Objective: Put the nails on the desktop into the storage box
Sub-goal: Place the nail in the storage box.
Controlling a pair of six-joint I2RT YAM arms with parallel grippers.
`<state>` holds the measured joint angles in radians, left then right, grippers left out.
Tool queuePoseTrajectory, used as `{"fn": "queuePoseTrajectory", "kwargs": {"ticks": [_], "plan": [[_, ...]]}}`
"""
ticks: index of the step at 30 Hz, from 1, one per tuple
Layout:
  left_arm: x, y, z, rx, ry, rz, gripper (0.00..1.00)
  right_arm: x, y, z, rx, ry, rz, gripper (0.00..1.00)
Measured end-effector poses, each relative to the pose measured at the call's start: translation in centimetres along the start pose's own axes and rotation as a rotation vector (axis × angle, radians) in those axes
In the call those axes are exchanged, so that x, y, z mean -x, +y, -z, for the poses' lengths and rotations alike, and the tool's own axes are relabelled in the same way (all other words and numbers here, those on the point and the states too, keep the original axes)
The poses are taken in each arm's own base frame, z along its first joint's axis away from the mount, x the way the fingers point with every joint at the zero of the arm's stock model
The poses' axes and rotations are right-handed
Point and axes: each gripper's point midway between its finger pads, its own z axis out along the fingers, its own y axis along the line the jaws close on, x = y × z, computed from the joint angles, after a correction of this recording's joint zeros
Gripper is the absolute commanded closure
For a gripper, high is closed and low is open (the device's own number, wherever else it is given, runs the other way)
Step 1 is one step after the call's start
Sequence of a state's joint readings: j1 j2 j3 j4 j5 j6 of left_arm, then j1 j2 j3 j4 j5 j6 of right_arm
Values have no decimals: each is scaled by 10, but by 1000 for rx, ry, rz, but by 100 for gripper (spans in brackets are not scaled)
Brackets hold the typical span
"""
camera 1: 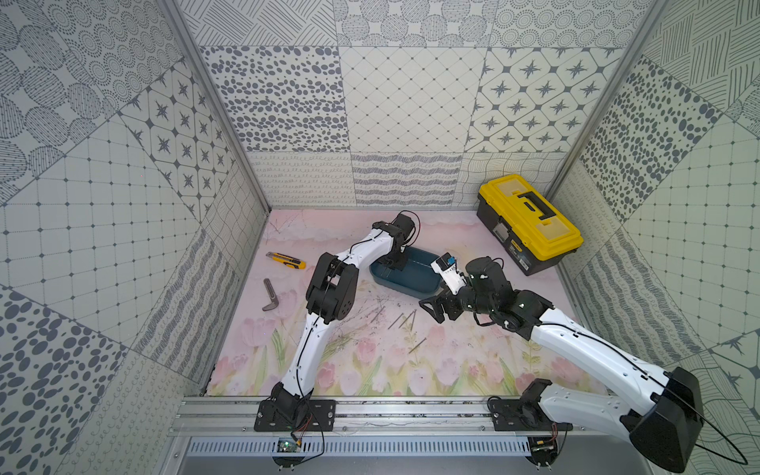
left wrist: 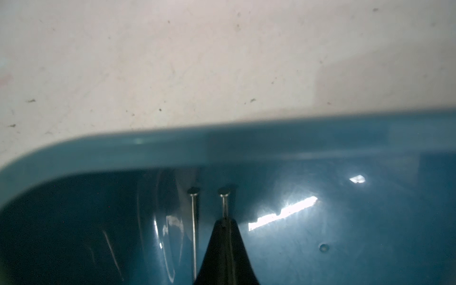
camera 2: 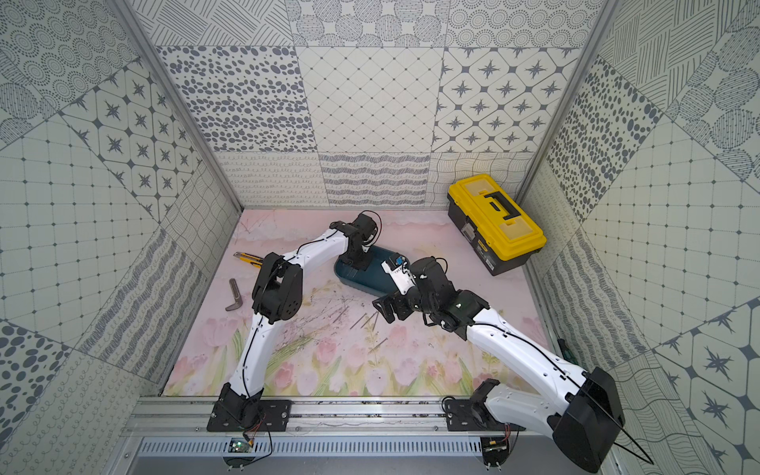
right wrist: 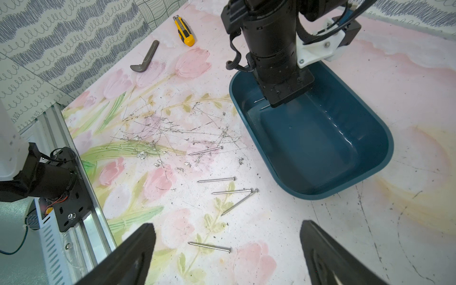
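The nail in my fingers is at the bottom of the storage box, level with another nail, so I should open my left gripper and let go of the held nail.
The teal storage box (camera 1: 411, 283) (camera 2: 370, 281) sits mid-desktop. My left gripper (camera 1: 388, 267) (left wrist: 223, 220) reaches down into its back-left end and is shut on a nail (left wrist: 224, 202), whose head sticks out past the fingertips. A second nail (left wrist: 194, 234) lies parallel beside it in the box; whether it is also gripped I cannot tell. Several nails (right wrist: 216, 180) (camera 1: 407, 320) lie loose on the tulip-printed desktop (right wrist: 172, 222) in front of the box. My right gripper (right wrist: 227, 224) (camera 1: 432, 308) hovers open well above them, with one nail (right wrist: 209, 246) in view between its fingers.
A yellow utility knife (camera 1: 286, 260) and a bent grey metal bar (camera 1: 270, 296) lie at the left. The yellow-lidded black toolbox (camera 1: 530, 224) stands at the back right corner. Patterned walls close in three sides; a metal rail (camera 1: 411, 411) runs along the front.
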<state>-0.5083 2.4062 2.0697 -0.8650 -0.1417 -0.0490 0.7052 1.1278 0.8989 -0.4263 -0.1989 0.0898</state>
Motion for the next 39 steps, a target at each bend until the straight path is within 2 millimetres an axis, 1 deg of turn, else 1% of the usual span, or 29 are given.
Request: {"fn": "queuePoseTrajectory", "kwargs": {"ticks": [13,17,25,28,30,34,39], "plan": [[1,2,-3,4,-3,3,100,1,0,-2,2,-2,-4,3],[2,3,-3,4,-6,5,98,1,0,-2,2,-2,-4,3],[3,3,-4,4,-9,7,90,1,0,-2,2,-3,-3,3],[3,3,-5,4,-10,5,84,1,0,-2,2,-3,-3,3],[3,3,-5,5,-11,7,83,1,0,-2,2,-3,-4,3],[5,3,-4,5,-17,7,76,1,0,-2,2,-3,-3,3],[7,2,-2,4,-26,6,75,1,0,-2,2,-3,-3,3]]}}
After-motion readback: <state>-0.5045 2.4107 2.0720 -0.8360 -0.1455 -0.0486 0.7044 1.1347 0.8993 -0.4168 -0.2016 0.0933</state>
